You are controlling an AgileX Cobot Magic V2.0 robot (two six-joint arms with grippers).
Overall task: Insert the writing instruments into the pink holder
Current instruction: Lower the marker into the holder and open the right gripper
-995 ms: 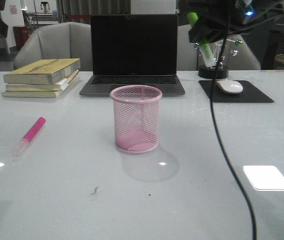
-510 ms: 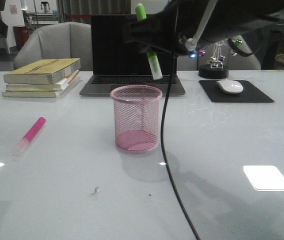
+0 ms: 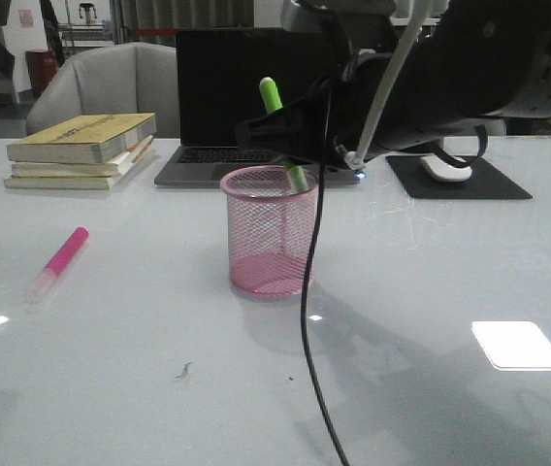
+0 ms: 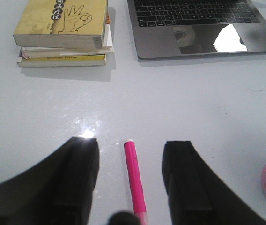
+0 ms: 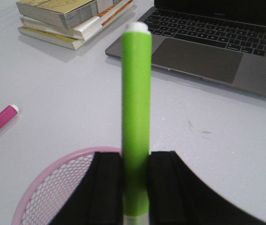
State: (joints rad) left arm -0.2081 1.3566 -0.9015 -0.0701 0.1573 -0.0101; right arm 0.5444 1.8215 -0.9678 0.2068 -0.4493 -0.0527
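The green marker's lower end [image 3: 297, 181] dips inside the pink holder's rim, so the robot's right gripper should open now.
The pink holder [image 3: 269, 238] stands upright mid-table, in front of the laptop. My right gripper [image 3: 293, 136] hangs over its far rim, shut on the green marker [image 3: 273, 102]. The marker tilts slightly, whitish cap down, and its lower end dips inside the rim. In the right wrist view the green marker [image 5: 136, 103] is pinched in my right gripper [image 5: 136, 157], above the holder's rim [image 5: 53, 173]. The pink marker [image 3: 62, 257] lies flat at the left. In the left wrist view my left gripper [image 4: 130, 145] is open above the pink marker [image 4: 134, 176], one finger on each side, not touching it.
A stack of books [image 3: 81, 150] lies at the back left and an open laptop [image 3: 256, 97] behind the holder. A white mouse [image 3: 445, 168] sits on a black pad [image 3: 494, 184] at the back right. A black cable [image 3: 309, 320] hangs from my right arm past the holder's right side.
My right arm swung left from the back right, then came down with the green marker, whose lower end now sits inside the holder's rim. The holder shifted slightly right.
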